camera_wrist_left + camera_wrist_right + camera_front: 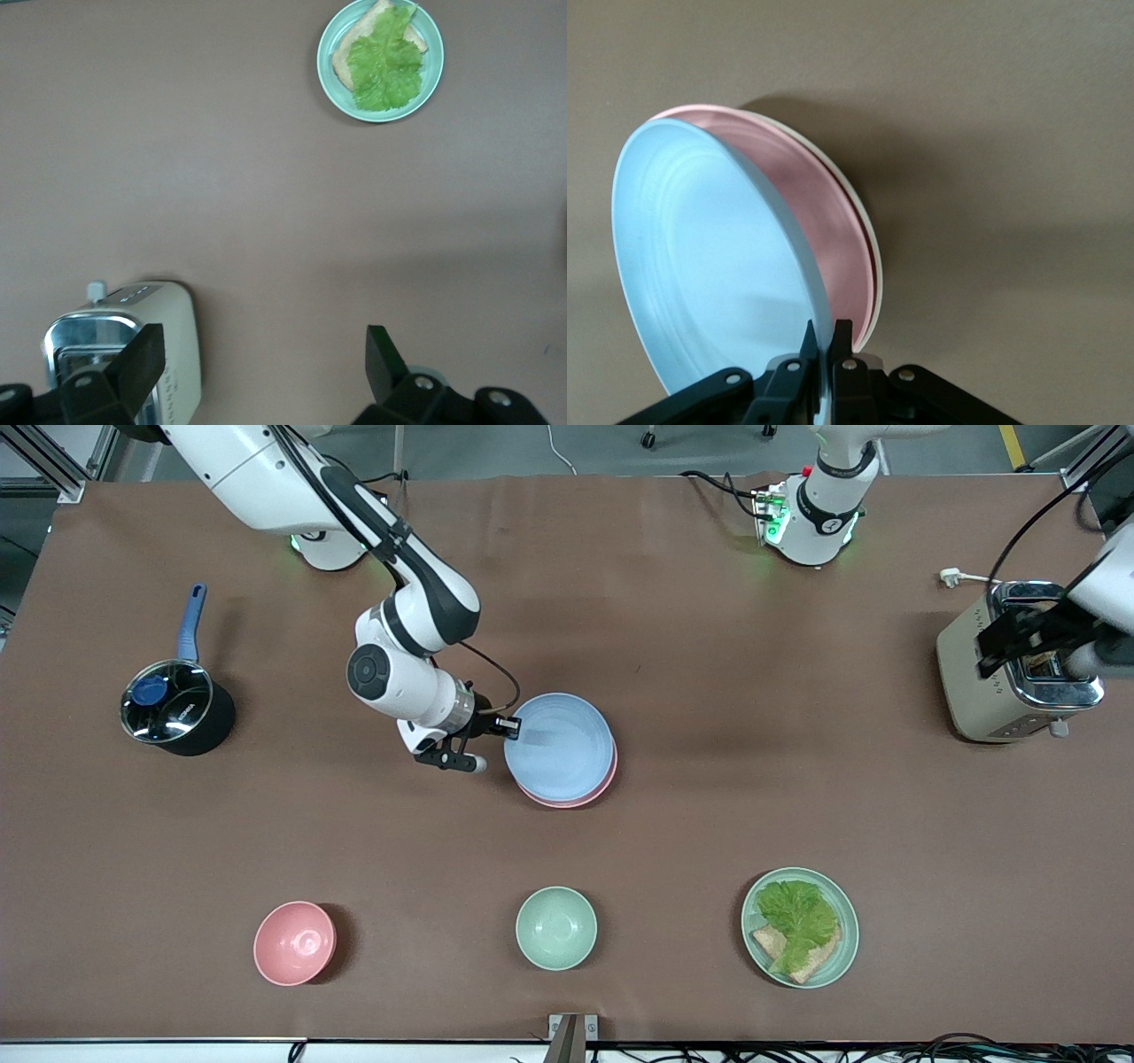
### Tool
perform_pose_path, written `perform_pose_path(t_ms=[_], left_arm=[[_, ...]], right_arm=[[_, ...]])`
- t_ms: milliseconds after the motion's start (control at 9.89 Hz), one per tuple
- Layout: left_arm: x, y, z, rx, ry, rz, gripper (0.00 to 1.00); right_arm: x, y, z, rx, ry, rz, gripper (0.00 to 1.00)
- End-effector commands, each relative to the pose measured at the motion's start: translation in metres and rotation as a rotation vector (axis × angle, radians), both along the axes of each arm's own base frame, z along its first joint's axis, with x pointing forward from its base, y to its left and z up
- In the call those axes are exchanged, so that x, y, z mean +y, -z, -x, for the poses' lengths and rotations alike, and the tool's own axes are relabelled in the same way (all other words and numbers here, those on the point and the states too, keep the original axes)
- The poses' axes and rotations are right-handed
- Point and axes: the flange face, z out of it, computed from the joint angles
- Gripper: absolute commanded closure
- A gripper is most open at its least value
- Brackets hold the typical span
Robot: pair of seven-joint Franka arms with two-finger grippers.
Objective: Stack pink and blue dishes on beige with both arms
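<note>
The robot's right gripper should open, as the light blue plate's base [560, 747] is close above the pale pink plate [580, 801] in the front view.
My right gripper [512, 728] [826, 341] is shut on the rim of the light blue plate [560, 746] [709, 257]. The blue plate is tilted, its gripped edge raised, over the pale pink plate [580, 801] [824, 230] at the table's middle. The pink plate lies in the cream-beige plate [869, 243], of which only a thin rim shows in the right wrist view. The front view hides the beige plate under the other two. My left gripper [1010, 642] [264, 345] hangs open over the toaster at the left arm's end, holding nothing.
A beige toaster [1010, 682] [168, 336] stands under the left gripper. Near the front camera sit a pink bowl [294, 943], a mint-green bowl [555, 927] and a mint plate with lettuce and bread [800, 927] [381, 60]. A black lidded pot [177, 708] is at the right arm's end.
</note>
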Motion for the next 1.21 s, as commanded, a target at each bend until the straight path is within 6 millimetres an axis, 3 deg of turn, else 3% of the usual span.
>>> perform_pose_path(t_ms=[0,101,202,404,506,607,809,1011,1112], left_arm=[[0.007,-0.023,-0.003,0.055,-0.003,0.017,0.00],[0.007,-0.039,-0.010,0.078,-0.007,0.018,0.00],[0.004,-0.043,-0.015,0.109,-0.008,0.031,0.00],[0.002,-0.047,-0.015,0.110,-0.011,0.050,0.00],[0.003,-0.048,-0.011,0.111,-0.032,0.052,0.00],[0.001,-0.046,-0.006,0.118,-0.059,0.063,0.00],[-0.013,-0.050,0.005,0.113,-0.050,0.065,0.00],[-0.015,-0.048,0.005,0.115,-0.070,0.064,0.00],[-0.017,-0.047,0.003,0.117,-0.067,0.062,0.00]], right_arm=[[-0.003,0.000,0.004,-0.004,0.016,0.007,0.71],[-0.005,0.001,0.002,-0.008,0.014,0.011,0.26],[-0.007,-0.004,0.000,-0.033,-0.013,0.024,0.00],[-0.039,-0.053,-0.021,-0.153,-0.084,0.117,0.00],[-0.074,-0.084,-0.037,-0.210,-0.095,0.192,0.00],[-0.124,-0.116,-0.056,-0.246,-0.109,0.309,0.00],[-0.201,-0.190,-0.084,-0.252,-0.059,0.458,0.00],[-0.271,-0.265,-0.096,-0.262,0.061,0.511,0.00],[-0.309,-0.294,-0.093,-0.262,0.106,0.532,0.00]])
